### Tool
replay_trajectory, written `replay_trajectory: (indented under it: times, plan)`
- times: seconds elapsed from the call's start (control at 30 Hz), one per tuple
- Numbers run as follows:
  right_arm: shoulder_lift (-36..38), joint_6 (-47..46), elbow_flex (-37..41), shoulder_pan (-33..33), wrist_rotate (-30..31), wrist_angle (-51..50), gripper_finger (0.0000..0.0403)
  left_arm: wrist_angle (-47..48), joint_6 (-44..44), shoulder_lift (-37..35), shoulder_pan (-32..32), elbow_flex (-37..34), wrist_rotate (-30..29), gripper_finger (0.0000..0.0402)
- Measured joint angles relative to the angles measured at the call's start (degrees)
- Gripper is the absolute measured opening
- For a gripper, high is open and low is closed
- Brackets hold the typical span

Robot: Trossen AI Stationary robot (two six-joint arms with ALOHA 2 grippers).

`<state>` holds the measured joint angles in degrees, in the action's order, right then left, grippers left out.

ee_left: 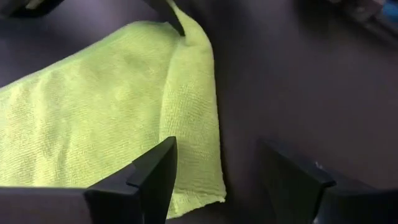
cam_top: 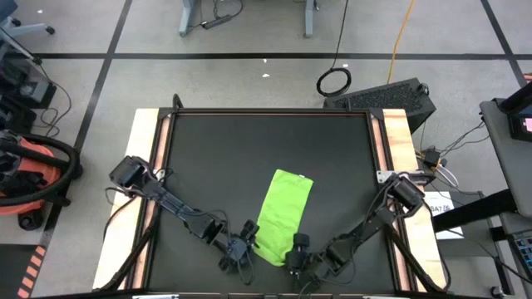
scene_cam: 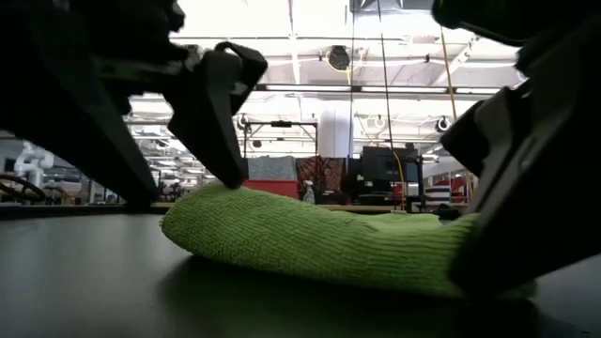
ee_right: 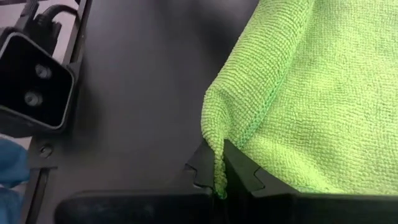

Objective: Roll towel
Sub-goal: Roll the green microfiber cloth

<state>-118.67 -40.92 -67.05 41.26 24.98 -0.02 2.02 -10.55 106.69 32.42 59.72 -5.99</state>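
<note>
My left gripper will next grab the free end of the lime-green cloth's folded band, to help my right gripper roll the band over onto the rest of the cloth [cam_top: 285, 202].
The lime-green towel [cam_top: 283, 212] lies as a long strip on the black table, near its front edge. Its near end is folded over into a thick band [ee_left: 193, 112]. My left gripper [cam_top: 243, 245] stands open at the band's left end: one finger [ee_left: 155, 180] over the cloth, the other [ee_left: 292, 180] over bare table. My right gripper [cam_top: 297, 247] is at the band's right end, shut on the towel. In the low view the band [scene_cam: 319, 239] lies between the two arms. My left gripper has one fingertip [scene_cam: 230, 178] down at the top of the band's left end; whether it touches the cloth I cannot tell. My right gripper pinches the band's right corner [ee_right: 217, 146] between its two fingers, at the hemmed edge. The fingers slant down from the table's near right. The corner is drawn up into a small peak, and the rest of the towel lies on the table.
Bare black tabletop [cam_top: 266, 141] stretches beyond the towel's far end. Wooden rails [cam_top: 145, 166] border the table on both sides. A dark case [cam_top: 391, 98] and cables lie on the floor past the far right corner.
</note>
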Motion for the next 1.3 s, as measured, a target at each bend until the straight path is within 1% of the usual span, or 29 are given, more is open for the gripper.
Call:
replay_trajectory:
  times: [0.2, 0.3, 0.4, 0.67, 0.8, 0.9, 1.03, 1.17, 1.3]
  plan:
    - [-0.06, -0.01, 0.02, -0.54, -0.22, 1.29, 0.0000, 1.43, -2.33, 1.56, 0.32, 0.07, -1.32, 0.0224]
    - [-0.07, -0.47, 0.02, -0.70, -0.22, 1.42, 0.0000, 2.92, -1.81, 2.45, 0.08, 0.16, -1.71, 0.0205]
    - [-0.07, -0.43, 0.04, -0.70, -0.02, 1.64, 0.0000, 3.19, -1.78, 2.63, -0.08, 0.17, -1.78, 0.0170]
    - [-0.07, -0.43, 0.04, -0.71, -0.18, 2.05, 0.0001, 3.85, -0.57, 2.67, -2.14, 0.17, -2.06, 0.0047]
    - [-0.07, -0.45, 0.04, -0.77, -0.97, 2.40, 0.0002, 4.69, -0.02, 2.67, -2.75, 0.17, -1.74, 0.0011]
    - [0.28, -0.41, 0.04, -0.77, -1.13, 2.27, 0.0002, 5.05, 2.13, 2.67, -2.79, 0.17, -0.37, 0.0006]
    - [1.54, 0.41, 0.04, -1.08, -1.48, 1.72, 0.0003, 5.85, 7.24, 2.65, -2.84, 0.24, 1.94, 0.0005]
    - [3.00, 1.61, 0.04, -1.49, -1.56, 0.23, 0.0006, 5.80, 12.82, 2.60, -3.09, 0.22, 7.18, 0.0004]
    - [3.69, 1.55, 0.02, -1.75, -1.51, -2.31, 0.0020, 5.66, 17.87, 2.60, -3.69, 0.22, 13.10, 0.0003]
